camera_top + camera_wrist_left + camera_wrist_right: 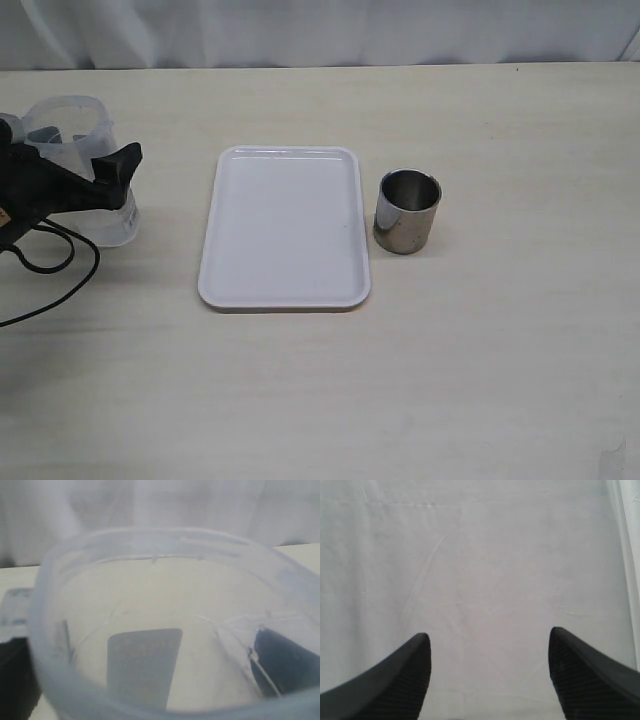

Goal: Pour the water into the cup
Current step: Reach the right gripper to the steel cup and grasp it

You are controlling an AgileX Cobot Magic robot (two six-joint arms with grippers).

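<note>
My left gripper is to take hold of the beaker next by its side [84, 162], so it can pour water into the cup [407, 210].
The cup [407, 210], a short shiny steel cylinder, stands upright on the table just right of the white tray. At the far left stands a translucent plastic beaker [78, 135] with a label [145, 665]; the water in it is hard to make out. My left gripper [85, 160] is open, its jaws on either side of the beaker. One dark finger [118, 165] shows in front of the beaker, and another finger [285, 660] shows through its wall. My right gripper [489, 675] is open with nothing between its fingers, facing a white curtain, and is outside the exterior view.
A white rectangular tray [285, 228] lies between the beaker and the cup. A black cable [50, 265] loops on the table below the left arm. A white curtain [320, 30] hangs behind the table's far edge.
</note>
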